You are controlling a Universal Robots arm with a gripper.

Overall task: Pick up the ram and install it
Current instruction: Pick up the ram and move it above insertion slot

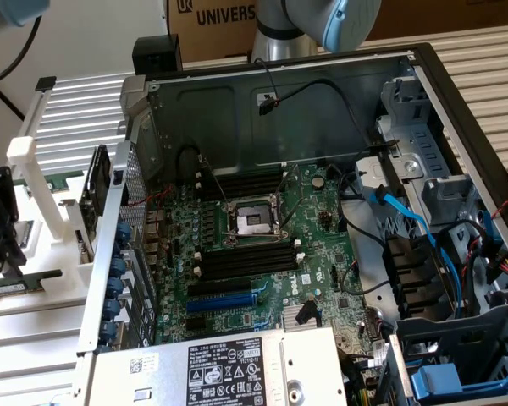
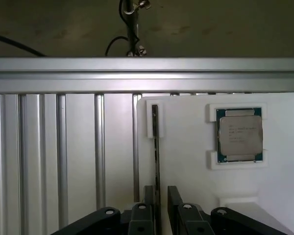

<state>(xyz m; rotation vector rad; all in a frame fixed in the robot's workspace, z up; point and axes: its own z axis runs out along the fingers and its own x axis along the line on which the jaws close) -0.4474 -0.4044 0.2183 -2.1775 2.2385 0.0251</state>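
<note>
The ram needs to be installed in a black memory slot, so my gripper should next grab it by the middle of its exposed long edge [image 1: 27, 277].
The ram [image 2: 156, 147] shows edge-on as a thin dark stick standing in a slot of a white holder plate [image 2: 186, 161]. My gripper [image 2: 161, 198] is open, one finger on each side of the stick's near end, and a small gap shows beside the stick. At the exterior view's far left, the black gripper [image 1: 2, 241] hangs over the white fixture [image 1: 42, 279], just above the green ram [image 1: 21, 286]. The open computer case holds the green motherboard [image 1: 322, 254] with long black memory slots [image 1: 245, 260].
A silver-topped processor chip [image 2: 239, 134] sits in its own white pocket beside the ram. Ribbed aluminium rails [image 2: 63, 156] lie under the fixture. The case's metal walls [image 1: 279, 110], blue and black cables [image 1: 406, 228] and a power supply [image 1: 229, 368] surround the motherboard.
</note>
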